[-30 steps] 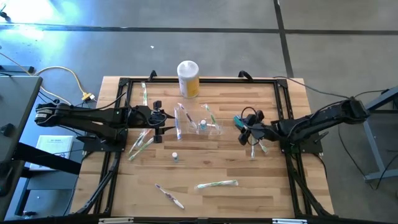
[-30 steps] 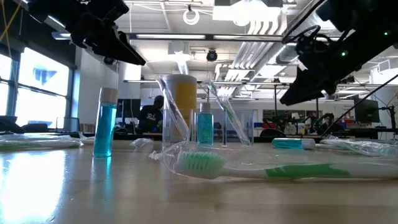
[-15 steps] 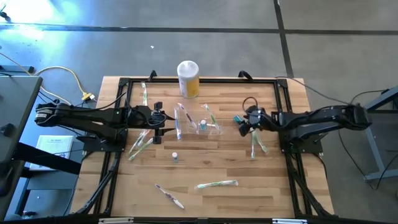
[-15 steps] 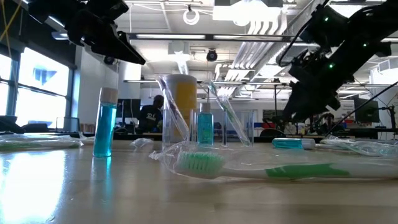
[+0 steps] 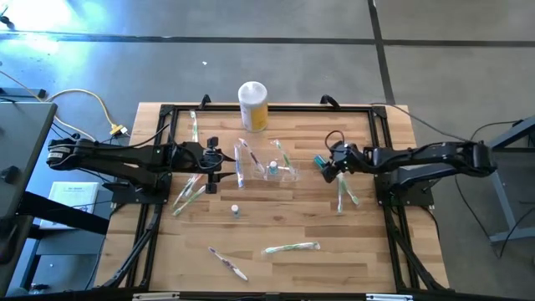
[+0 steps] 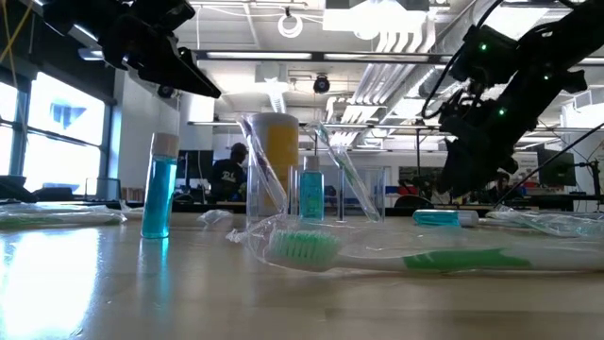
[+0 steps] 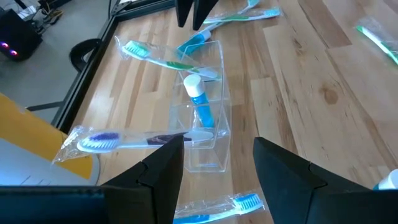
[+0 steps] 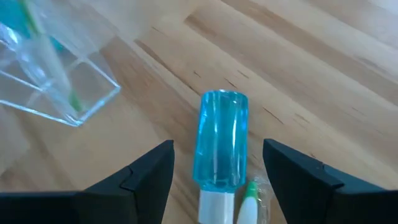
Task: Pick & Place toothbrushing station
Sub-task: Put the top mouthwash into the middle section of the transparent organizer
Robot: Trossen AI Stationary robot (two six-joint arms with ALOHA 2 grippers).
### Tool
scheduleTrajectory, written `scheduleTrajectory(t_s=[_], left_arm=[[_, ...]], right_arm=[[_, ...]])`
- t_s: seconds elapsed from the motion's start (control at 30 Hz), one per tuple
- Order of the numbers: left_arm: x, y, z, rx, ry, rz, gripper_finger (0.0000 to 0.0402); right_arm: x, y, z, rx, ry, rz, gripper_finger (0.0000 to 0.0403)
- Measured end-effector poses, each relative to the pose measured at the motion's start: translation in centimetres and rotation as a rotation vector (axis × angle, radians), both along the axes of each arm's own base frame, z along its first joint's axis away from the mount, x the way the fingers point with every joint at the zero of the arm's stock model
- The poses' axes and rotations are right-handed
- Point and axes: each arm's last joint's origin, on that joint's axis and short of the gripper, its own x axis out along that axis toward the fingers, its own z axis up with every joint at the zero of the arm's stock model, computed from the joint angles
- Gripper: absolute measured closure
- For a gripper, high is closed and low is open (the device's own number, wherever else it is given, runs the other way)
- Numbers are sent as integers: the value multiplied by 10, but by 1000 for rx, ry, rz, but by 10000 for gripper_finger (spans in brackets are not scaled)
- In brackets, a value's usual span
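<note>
The blue tube is still below my right gripper's fingers, and wood shows between them and the tube. My right gripper needs to lower before it closes, because it would miss the tube now.
The clear holder [image 5: 274,170] stands mid-table. It holds a small blue tube [image 7: 199,102], and wrapped toothbrushes [image 7: 163,59] lean in it. My left gripper [image 7: 219,163] hovers open just left of the holder, above the table. My right gripper [image 8: 217,152] is open on the holder's right, low over a blue tube with a white cap [image 8: 222,140] that lies flat on the wood. Its fingers stand on either side of the tube with gaps showing. A green toothbrush [image 5: 344,192] lies just beside that tube.
A yellow canister [image 5: 253,105] stands at the far edge. Wrapped toothbrushes lie loose at the left [image 5: 191,191], far left [image 5: 194,125] and near the front [image 5: 291,247], [image 5: 227,263]. A small blue bottle [image 6: 159,184] stands alone near the table's middle. A black frame [image 5: 159,142] rims the table.
My right arm has swung toward the table's far edge. Its gripper has turned and sunk over the lying blue tube. The left arm and the objects have stayed still.
</note>
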Motion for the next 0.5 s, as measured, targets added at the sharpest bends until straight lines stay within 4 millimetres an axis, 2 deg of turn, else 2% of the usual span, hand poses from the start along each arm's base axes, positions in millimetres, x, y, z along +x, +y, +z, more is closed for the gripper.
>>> scheduleTrajectory(t_s=[0.5], left_arm=[[0,0,0,-2,0,1,215]], right_arm=[[15,-4,-37,8,143,-3,165]])
